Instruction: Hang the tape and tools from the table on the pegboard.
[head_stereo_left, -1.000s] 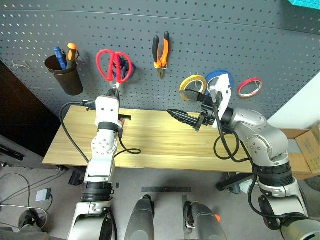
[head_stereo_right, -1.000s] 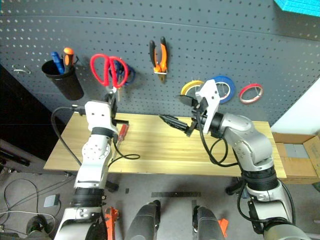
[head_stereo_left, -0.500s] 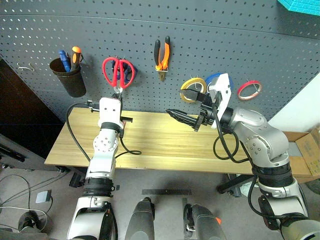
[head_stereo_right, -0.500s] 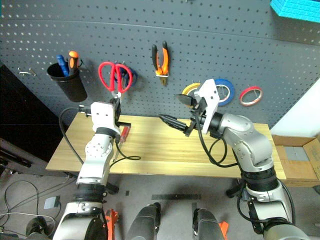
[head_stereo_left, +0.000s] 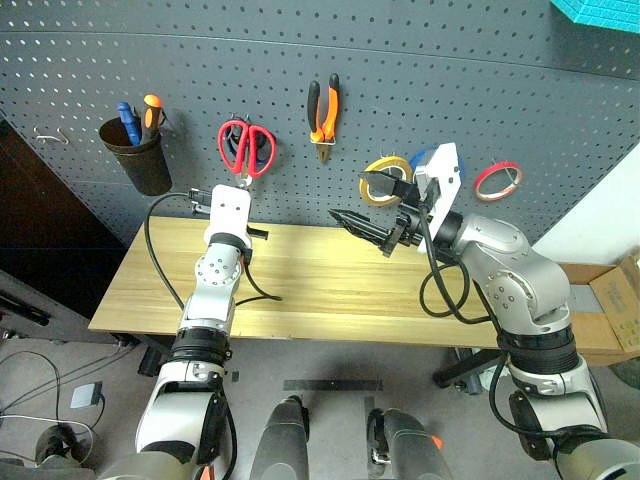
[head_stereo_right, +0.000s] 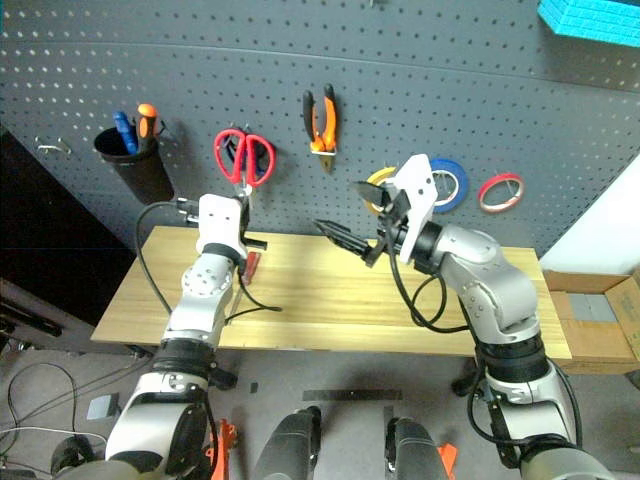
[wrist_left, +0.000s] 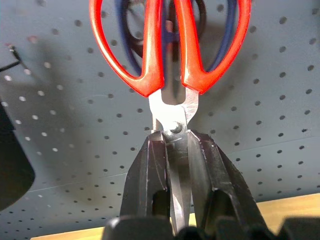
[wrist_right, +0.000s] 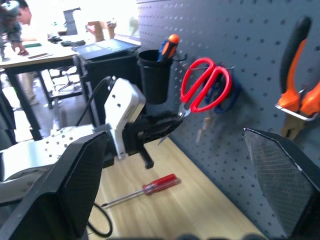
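Observation:
The red-handled scissors would hang, because the red handles are over the hook on the pegboard. The left gripper should open.
My left gripper is shut on the steel blades of the red-handled scissors, just below the pivot. It holds their handles up against the pegboard, over blue-handled scissors that hang there. The orange-and-black pliers hang to the right, and the thin red tape ring hangs far right. The red-handled screwdriver lies on the table beside my left arm. My right gripper hovers open and empty above the table's middle.
A black cup with blue and orange screwdrivers hangs at the board's left, beside an empty wire hook. Yellow and blue tape rolls hang behind my right gripper. A cardboard box stands right of the table.
My left gripper has carried the red scissors forward to the pegboard and slightly down. The right gripper has stayed in place, open.

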